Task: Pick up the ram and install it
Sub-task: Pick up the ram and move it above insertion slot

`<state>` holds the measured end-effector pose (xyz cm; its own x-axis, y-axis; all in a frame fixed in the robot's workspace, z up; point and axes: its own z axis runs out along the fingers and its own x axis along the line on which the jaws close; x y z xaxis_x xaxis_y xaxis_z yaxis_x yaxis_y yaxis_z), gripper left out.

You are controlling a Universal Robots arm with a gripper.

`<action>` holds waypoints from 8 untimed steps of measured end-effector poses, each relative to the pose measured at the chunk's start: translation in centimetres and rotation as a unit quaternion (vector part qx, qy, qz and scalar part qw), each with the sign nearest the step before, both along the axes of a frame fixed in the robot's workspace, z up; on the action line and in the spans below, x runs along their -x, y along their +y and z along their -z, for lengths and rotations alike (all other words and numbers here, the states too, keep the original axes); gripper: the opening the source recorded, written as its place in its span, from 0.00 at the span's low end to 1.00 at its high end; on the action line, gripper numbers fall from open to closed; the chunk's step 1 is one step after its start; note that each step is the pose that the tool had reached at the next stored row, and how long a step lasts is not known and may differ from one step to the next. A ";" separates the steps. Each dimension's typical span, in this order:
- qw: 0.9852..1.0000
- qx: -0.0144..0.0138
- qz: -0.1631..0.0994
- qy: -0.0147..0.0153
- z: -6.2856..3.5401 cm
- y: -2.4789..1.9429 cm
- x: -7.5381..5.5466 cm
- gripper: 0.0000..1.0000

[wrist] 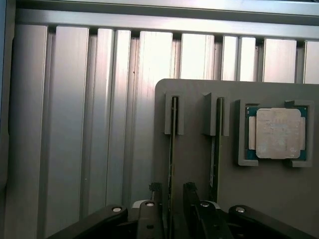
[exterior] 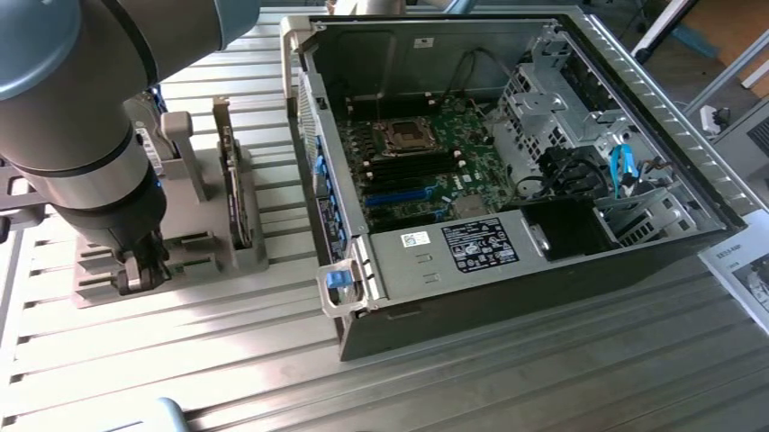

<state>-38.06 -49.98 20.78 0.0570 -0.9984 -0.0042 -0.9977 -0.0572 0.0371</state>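
Note:
I should next grab the ram by its long top edge (wrist: 171, 204) to install it in the motherboard's memory slot.
The ram (wrist: 172, 144) stands on edge in a slot of the grey holder (wrist: 194, 99), seen as a thin green strip. A second stick (wrist: 214, 149) stands in the neighbouring slot. My gripper (wrist: 172, 191) is open, with one finger on each side of the first stick's near end and a small gap to each. In the exterior view the gripper (exterior: 139, 270) is low over the grey holder (exterior: 193, 270) at the exterior view's left, beside the open computer case (exterior: 505, 297). The green motherboard (exterior: 420, 171) lies inside the case.
A processor chip (wrist: 277, 133) rests in a recess of the holder next to the sticks. An upright expansion card (exterior: 234, 180) stands in the holder close to the arm. The ribbed metal table (exterior: 505, 387) runs under everything. A paper sheet (exterior: 745, 270) lies at the exterior view's right edge.

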 end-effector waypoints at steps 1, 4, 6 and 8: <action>1.000 0.000 0.000 0.000 0.00 0.00 0.0 0.31; 1.000 0.000 0.000 0.000 0.00 0.00 0.0 0.23; 1.000 0.000 0.000 0.000 0.00 0.00 0.0 0.12; 1.000 0.000 0.000 0.000 0.00 0.00 0.0 0.12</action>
